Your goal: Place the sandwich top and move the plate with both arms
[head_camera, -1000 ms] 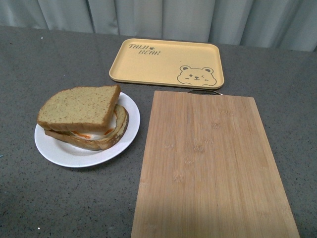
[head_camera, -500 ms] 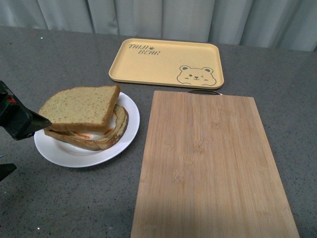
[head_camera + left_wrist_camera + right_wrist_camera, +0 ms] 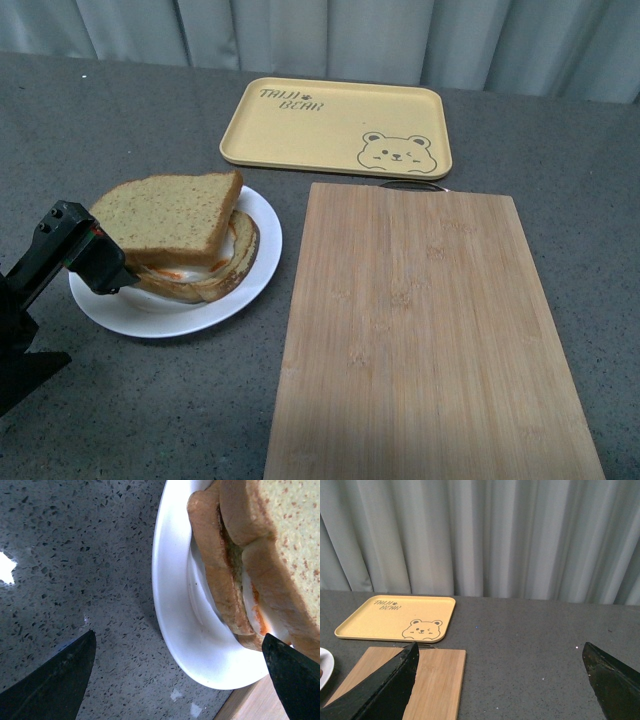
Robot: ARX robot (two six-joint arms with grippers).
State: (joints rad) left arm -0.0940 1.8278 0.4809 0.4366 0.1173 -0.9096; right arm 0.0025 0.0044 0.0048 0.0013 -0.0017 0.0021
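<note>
The left gripper grabs the white plate by its rim [image 3: 187,665] next, to move the sandwich onto the yellow tray.
The sandwich top [image 3: 168,215] lies tan and speckled on a lower bread slice [image 3: 225,275] with egg, on the round white plate [image 3: 150,312] at the left of the table. My left gripper [image 3: 90,322] is open at the plate's near-left rim, one finger over the rim beside the bread. In the left wrist view the plate's rim [image 3: 172,605] lies between its wide-apart fingers [image 3: 60,680], and the sandwich top [image 3: 295,525] lies beyond the right one. My right gripper [image 3: 500,680] is open and empty above the table, out of the front view; a sliver of the plate [image 3: 324,662] shows there.
A bamboo cutting board [image 3: 425,330] lies right of the plate, close to its rim. A yellow bear tray [image 3: 335,125] sits behind it, near grey curtains. Both show in the right wrist view, board [image 3: 420,680] and tray [image 3: 395,619]. The grey speckled tabletop [image 3: 120,110] surrounds them.
My left gripper has come in from the left edge and moved right to the plate's near-left rim. The sandwich and plate have not moved.
</note>
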